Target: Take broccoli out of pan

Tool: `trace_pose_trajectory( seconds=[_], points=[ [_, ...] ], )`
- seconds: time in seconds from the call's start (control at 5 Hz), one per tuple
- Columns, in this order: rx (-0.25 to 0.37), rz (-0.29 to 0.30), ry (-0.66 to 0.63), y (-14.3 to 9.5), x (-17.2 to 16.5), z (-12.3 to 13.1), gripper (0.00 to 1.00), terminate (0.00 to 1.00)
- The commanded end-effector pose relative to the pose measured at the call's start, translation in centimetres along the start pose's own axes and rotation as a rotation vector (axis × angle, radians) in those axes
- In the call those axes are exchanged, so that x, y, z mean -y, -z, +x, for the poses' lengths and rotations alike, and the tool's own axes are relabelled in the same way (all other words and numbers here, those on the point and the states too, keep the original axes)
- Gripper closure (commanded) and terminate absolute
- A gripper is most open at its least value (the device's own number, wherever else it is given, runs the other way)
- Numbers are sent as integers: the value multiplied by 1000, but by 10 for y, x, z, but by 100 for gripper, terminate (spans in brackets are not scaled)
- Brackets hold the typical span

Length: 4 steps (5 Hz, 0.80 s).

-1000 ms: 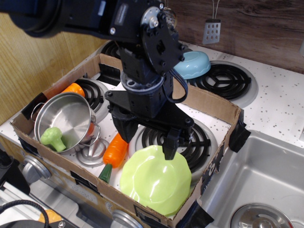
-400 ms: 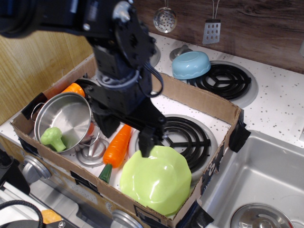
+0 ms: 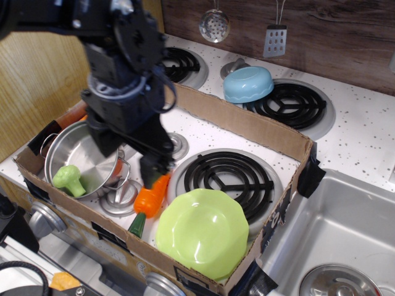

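Observation:
My gripper should next pick up the broccoli by its floret head [image 3: 65, 174] to take the broccoli out of the pan [image 3: 83, 159].
The broccoli [image 3: 68, 179], a small light-green floret, lies inside the pan [image 3: 83, 159], a shiny steel pot tipped toward the camera at the front left of the cardboard box. My gripper [image 3: 128, 159] hangs open and empty just right of the pan's rim, one finger [image 3: 152, 171] over the carrot's upper end and the other [image 3: 107, 140] over the pan's right side. The broccoli is to the lower left of the gripper, apart from it.
An orange carrot [image 3: 150, 197] with a dark green top lies right of the pan. A lime-green plate [image 3: 202, 232] sits at the box front. Cardboard box walls [image 3: 247, 126] surround the burners. A light-blue bowl [image 3: 248, 84] rests upside down behind the box. The sink [image 3: 345, 234] is at right.
My arm has swung left from above the green plate and the big burner to beside the pan. The broccoli, pan, carrot and plate have not moved.

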<state>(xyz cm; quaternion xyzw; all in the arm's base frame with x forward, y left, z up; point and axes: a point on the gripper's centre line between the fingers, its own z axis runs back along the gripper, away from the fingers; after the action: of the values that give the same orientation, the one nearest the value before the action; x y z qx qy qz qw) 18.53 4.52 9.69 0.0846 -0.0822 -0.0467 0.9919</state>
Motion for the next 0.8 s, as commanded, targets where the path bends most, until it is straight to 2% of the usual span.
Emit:
trace_pose_trajectory(
  seconds=[0.0,0.4,0.6],
  points=[
    [5,80,20,6,-45,-7,0,0],
    [-9,81,21,25,-70,-28,0,0],
    [13,81,58,42,-85,-30,0,0]
  ],
)
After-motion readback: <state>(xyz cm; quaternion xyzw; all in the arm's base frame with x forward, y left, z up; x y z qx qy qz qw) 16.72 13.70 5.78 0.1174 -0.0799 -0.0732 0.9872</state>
